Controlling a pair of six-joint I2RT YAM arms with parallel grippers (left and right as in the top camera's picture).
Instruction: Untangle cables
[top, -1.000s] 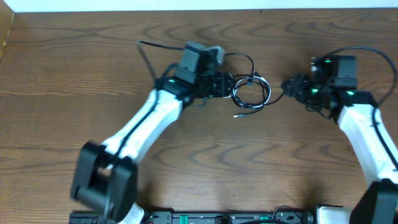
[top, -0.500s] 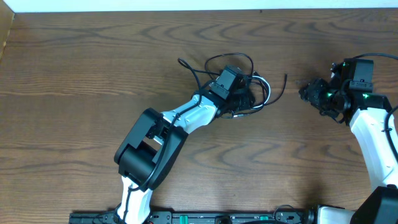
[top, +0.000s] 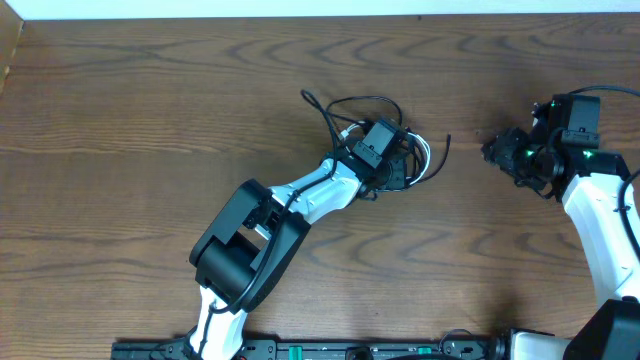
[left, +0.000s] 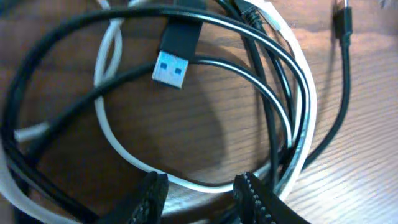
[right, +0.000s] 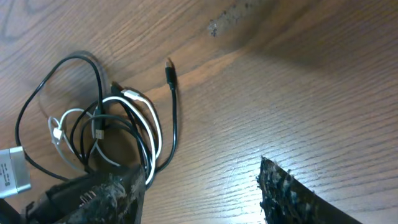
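Note:
My left gripper grabs the cables at the tangle's near edge next. That leaves the far loops open for my right gripper to untangle.
The cables lie in one tangle at the table's centre: black loops wound with a white cord. A black USB plug with a blue insert lies inside the loops. My left gripper is down on the tangle. Its fingers are open, and the white cord passes between their tips. My right gripper is open and empty, right of the tangle and apart from it. From the right wrist I see the tangle and a free black plug end ahead of the fingers.
The brown wooden table stretches to the left and front. A thick black wire runs from the right arm near the table's right edge. A black rail lies along the front edge.
My left arm swung from the tangle's left side to sit on top of it, and the loops shifted slightly left. My right gripper drew back to the right.

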